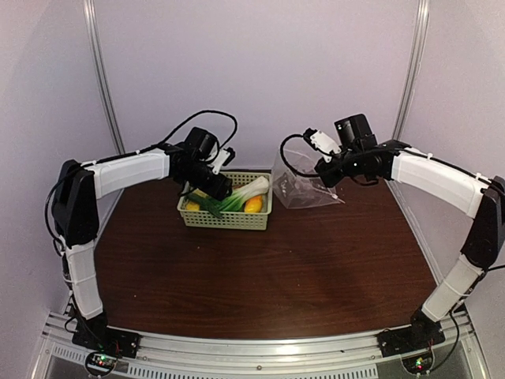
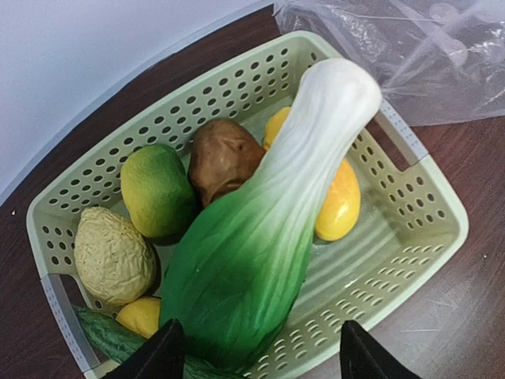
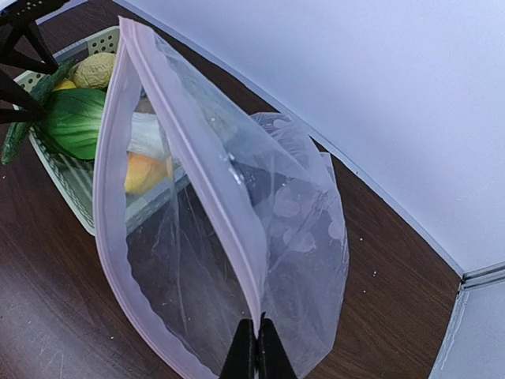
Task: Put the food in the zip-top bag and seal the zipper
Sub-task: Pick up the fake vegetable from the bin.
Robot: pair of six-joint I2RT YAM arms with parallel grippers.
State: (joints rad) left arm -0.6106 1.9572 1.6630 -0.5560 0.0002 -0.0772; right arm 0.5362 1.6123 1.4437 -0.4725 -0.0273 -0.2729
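I need to reach the stalk with my left gripper and grab its green leafy end (image 2: 236,294), so the white stem stays free to enter the zip-top bag first.
The food lies in a pale green basket (image 2: 410,150). It is a green leafy stalk with a white stem (image 2: 260,229), a lime-green piece (image 2: 158,189), a brown piece (image 2: 223,158), yellow pieces (image 2: 339,201) and a dark green piece (image 2: 106,339). My left gripper (image 2: 260,359) is open over the basket. Its jaws stand wide on either side of the stalk's leafy end. My right gripper (image 3: 258,347) is shut on the zipper strip (image 3: 197,158) of the zip-top bag (image 3: 300,229). It holds the mouth open and upright just right of the basket (image 1: 225,212).
The bag (image 1: 304,189) rests on the brown table (image 1: 300,276) at the back, against the basket's right side. The white back wall stands close behind both. A metal rail (image 1: 260,347) runs along the near edge by the arm bases.
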